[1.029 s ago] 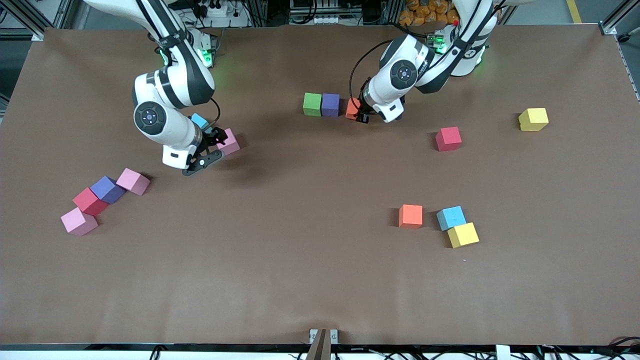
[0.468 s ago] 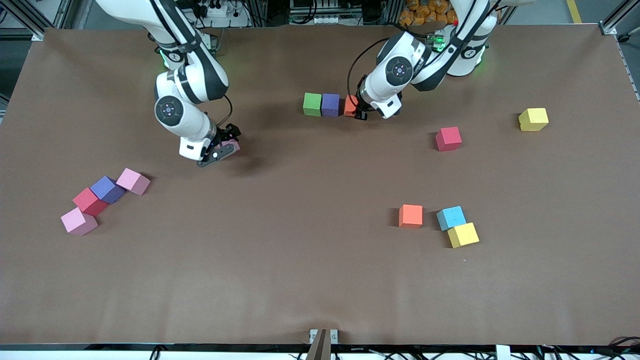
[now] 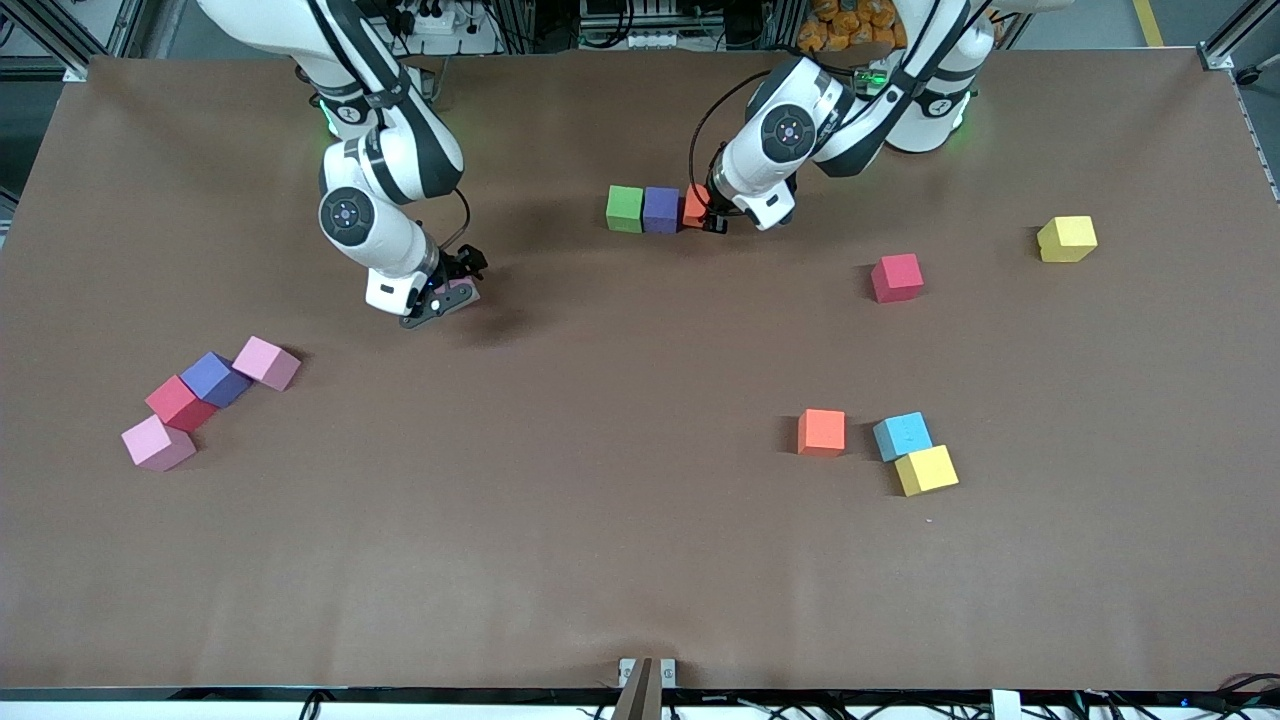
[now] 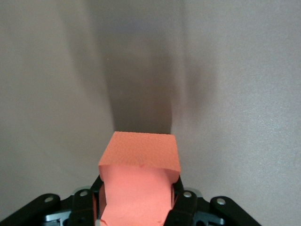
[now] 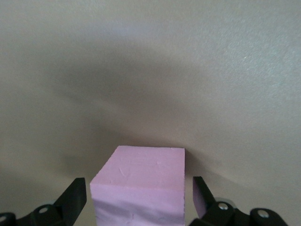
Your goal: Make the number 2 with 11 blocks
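My fingers are on either side of the pink block in the right wrist view. I will close my right gripper now. Closing now would catch the block.
A green block (image 3: pixel 624 208) and a purple block (image 3: pixel 661 209) stand side by side on the brown table. My left gripper (image 3: pixel 712 216) is shut on an orange block (image 3: pixel 694 206), held right against the purple block on the side toward the left arm's end. In the left wrist view the orange block (image 4: pixel 139 179) is squeezed between the fingers (image 4: pixel 184 205). My right gripper (image 3: pixel 446 294) is down around a pink block (image 3: pixel 463 291). It stands open, with a gap between each finger (image 5: pixel 73 197) and the pink block (image 5: pixel 139 186).
A red block (image 3: pixel 896 277) and a yellow block (image 3: pixel 1067 238) lie toward the left arm's end. An orange (image 3: pixel 821 432), a light blue (image 3: pixel 903 436) and a yellow block (image 3: pixel 926 470) sit nearer the camera. Pink (image 3: pixel 266 362), purple (image 3: pixel 214 379), red (image 3: pixel 180 402) and pink (image 3: pixel 158 442) blocks cluster at the right arm's end.
The left gripper has carried the orange block up against the purple block. The right gripper has moved over the pink block and come down around it, still open.
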